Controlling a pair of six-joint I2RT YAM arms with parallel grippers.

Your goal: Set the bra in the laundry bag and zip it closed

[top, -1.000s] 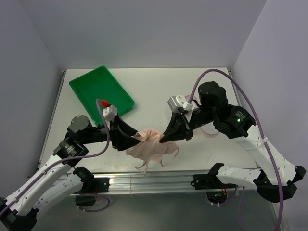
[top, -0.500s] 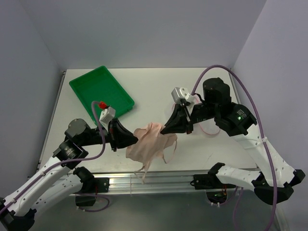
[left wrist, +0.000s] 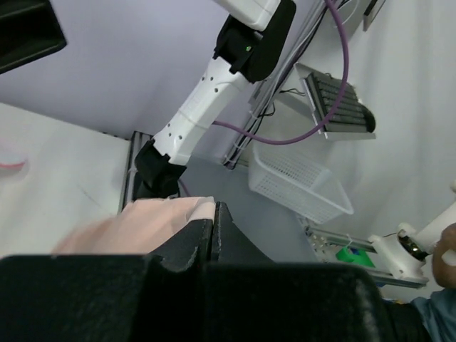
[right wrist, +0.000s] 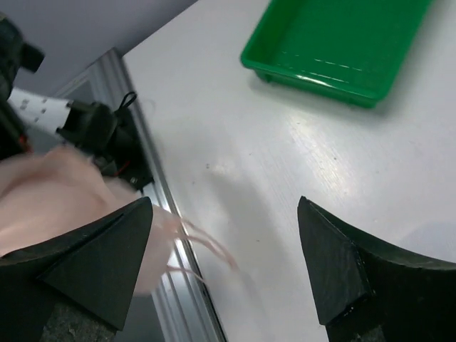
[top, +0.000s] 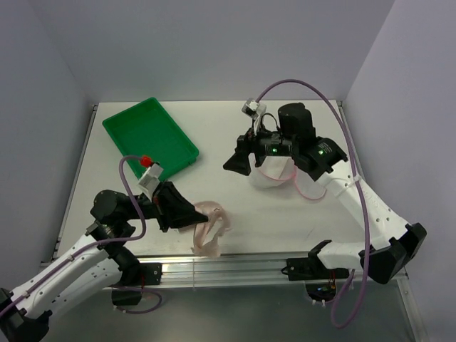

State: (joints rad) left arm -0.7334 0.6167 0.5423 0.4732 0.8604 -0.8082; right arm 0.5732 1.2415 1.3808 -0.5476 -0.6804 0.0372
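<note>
The bra needs to go in the laundry bag (top: 272, 176), so my right gripper should grab the bra's free side (top: 219, 218) next. Then my left gripper can let go of the bra.
The peach-beige bra (top: 211, 229) hangs limp at the table's front edge, its straps dangling over the rail. My left gripper (top: 192, 216) is shut on its left side; in the left wrist view the black fingers (left wrist: 187, 242) pinch the bra (left wrist: 135, 222). My right gripper (top: 238, 162) stands open and empty over the middle of the table, well apart from the bra. In the right wrist view the right gripper (right wrist: 224, 239) has only bare table between its fingers, with the bra (right wrist: 50, 192) blurred at the left. The white pink-edged laundry bag (top: 272, 176) lies partly hidden under the right arm.
A green plastic tray (top: 149, 135) sits at the back left, also seen as the tray (right wrist: 342, 43) in the right wrist view. The aluminium rail (top: 249, 260) runs along the front edge. Purple cables loop above both arms.
My right gripper opened, let go of the bra and swung back over the laundry bag. My left gripper shut on the bra and drew it towards the front edge.
</note>
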